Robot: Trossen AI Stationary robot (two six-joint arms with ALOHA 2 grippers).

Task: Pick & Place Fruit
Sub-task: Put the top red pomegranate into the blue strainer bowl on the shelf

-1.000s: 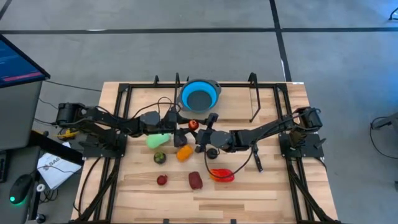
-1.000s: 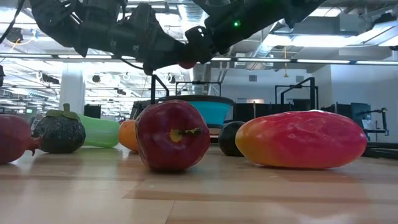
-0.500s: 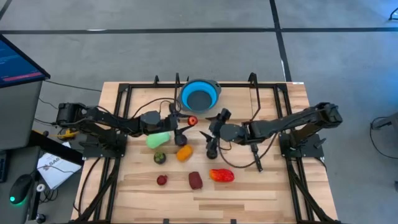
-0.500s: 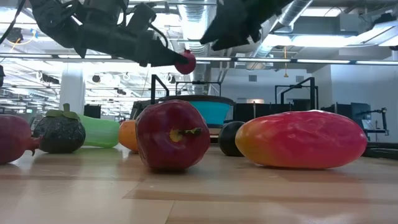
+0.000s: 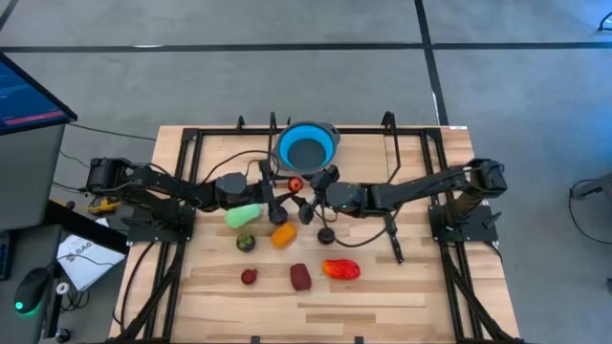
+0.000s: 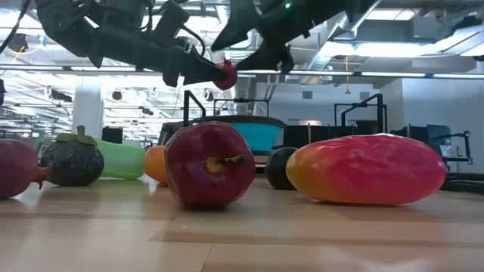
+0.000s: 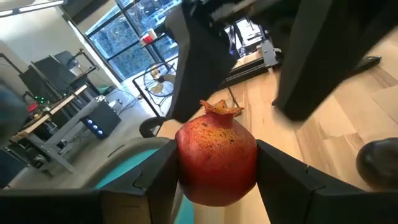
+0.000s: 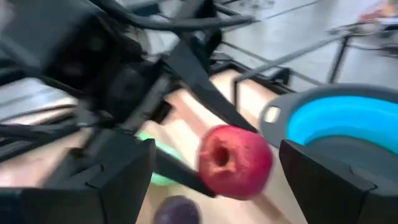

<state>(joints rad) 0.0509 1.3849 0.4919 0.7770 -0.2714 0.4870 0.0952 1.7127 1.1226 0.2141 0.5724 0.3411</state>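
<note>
My right gripper grabs the pomegranate by its round sides around the top (image 5: 295, 183) next, to put it in the blue bowl (image 5: 308, 145).
A small red pomegranate (image 5: 295, 184) hangs in the air just near of the blue bowl (image 5: 308, 145), with my left gripper (image 7: 216, 180) shut on it. My right gripper (image 5: 316, 193) faces it from the table's right with its fingers wide open. They stand off to either side of the fruit (image 8: 235, 163) and touch nothing. On the table lie a pale green piece (image 5: 243, 215), an orange one (image 5: 283, 234), a dark olive one (image 5: 246, 243), a dark round one (image 5: 325, 234), a small red one (image 5: 249, 276), a maroon one (image 5: 300, 277) and a larger red-orange one (image 5: 341, 269). My left gripper pinches the pomegranate by its two opposite sides (image 7: 183, 155), one finger on each. The fingers come nearly level from the table's left. The fruit (image 6: 224, 74) is lifted well clear of the table, its crown (image 7: 221, 107) pointing away from the gripper.
A black metal frame (image 5: 392, 153) runs around the wooden table top. A dark cable (image 5: 394, 239) trails across the boards below my right arm. A monitor (image 5: 29, 96) and loose items stand off the table's left side.
My right gripper drew away from the pomegranate toward the table's right and upward. It rolled, opened wider, then came back beside the fruit. My left gripper stayed in place and rolled with the pomegranate, which stays in the air.
</note>
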